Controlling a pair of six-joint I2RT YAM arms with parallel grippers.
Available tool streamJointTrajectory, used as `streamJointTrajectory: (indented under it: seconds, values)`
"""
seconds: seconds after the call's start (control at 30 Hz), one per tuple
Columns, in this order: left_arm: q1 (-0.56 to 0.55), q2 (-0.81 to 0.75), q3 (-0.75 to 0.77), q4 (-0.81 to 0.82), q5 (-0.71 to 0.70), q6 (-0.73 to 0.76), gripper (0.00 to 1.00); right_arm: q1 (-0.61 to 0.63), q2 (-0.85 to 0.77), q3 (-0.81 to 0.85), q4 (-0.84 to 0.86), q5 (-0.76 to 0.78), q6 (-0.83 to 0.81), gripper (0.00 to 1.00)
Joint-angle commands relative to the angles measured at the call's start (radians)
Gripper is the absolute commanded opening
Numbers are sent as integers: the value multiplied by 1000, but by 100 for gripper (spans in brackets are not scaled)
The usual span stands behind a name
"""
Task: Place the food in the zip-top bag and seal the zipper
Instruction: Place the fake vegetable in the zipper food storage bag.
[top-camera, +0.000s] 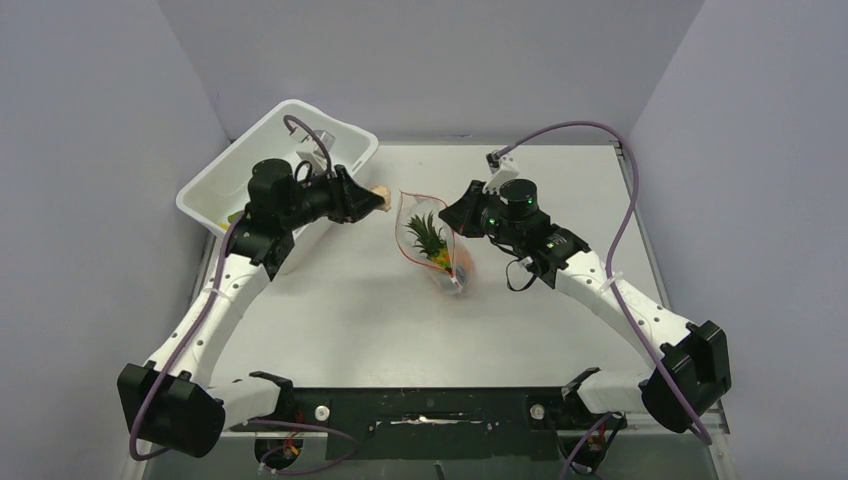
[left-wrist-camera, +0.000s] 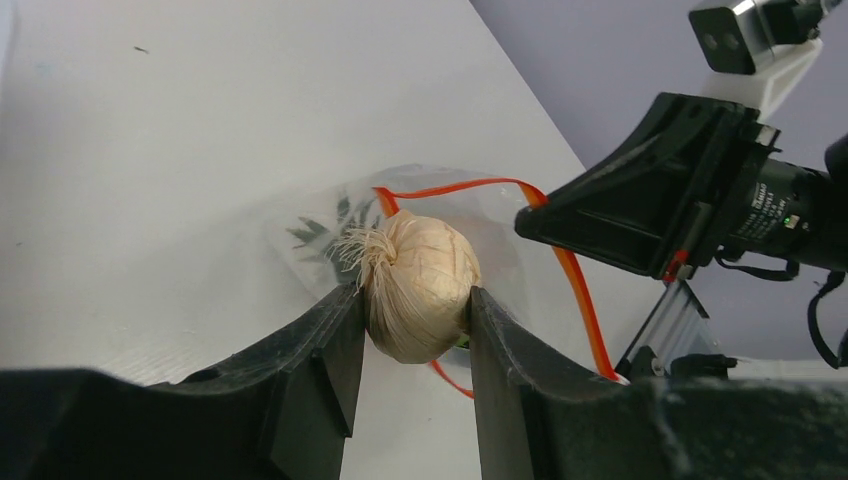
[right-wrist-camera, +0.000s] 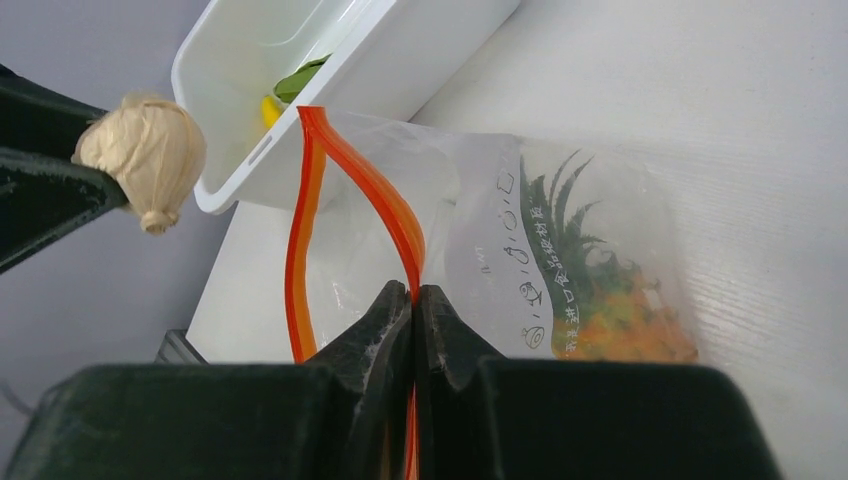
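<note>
The garlic bulb hangs short of the bag's opening and would drop outside the bag if I opened my left gripper now. I should move the garlic bulb (left-wrist-camera: 420, 285) about 6 cm to the right and about 4 cm back toward my base, to the bag's opening, first.
My left gripper (left-wrist-camera: 415, 310) is shut on a beige toy garlic bulb (left-wrist-camera: 420, 285), held in the air just left of the zip-top bag's open mouth; the garlic bulb (right-wrist-camera: 145, 150) also shows in the right wrist view. The clear zip-top bag (top-camera: 410, 225) lies mid-table with the orange pineapple (top-camera: 430, 242) inside. My right gripper (right-wrist-camera: 413, 295) is shut on the red zipper (right-wrist-camera: 370, 180), pinching one lip so the mouth gapes in a loop. More food, a yellow banana (right-wrist-camera: 268, 108) and a green leafy piece (right-wrist-camera: 300, 80), lies in the white tub.
The large white tub (top-camera: 275, 165) stands at the back left, right behind the left arm. The right arm's wrist (left-wrist-camera: 690, 190) hangs close by the right side of the bag. Grey walls enclose the table on three sides.
</note>
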Motion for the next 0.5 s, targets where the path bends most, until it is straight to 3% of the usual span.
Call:
streamJointTrajectory:
  seconds: [0.0,0.37,0.47]
  values:
    - [-77,-25,31,29,33,-20,35,8,-16,57,43,-5,22,0]
    - [-227,15,50,7,-9,-23,36,9,-40,24,52,-11,41,0]
    - [-243,45,52,-7,-10,-2,40,9,-48,20,52,-9,36,0]
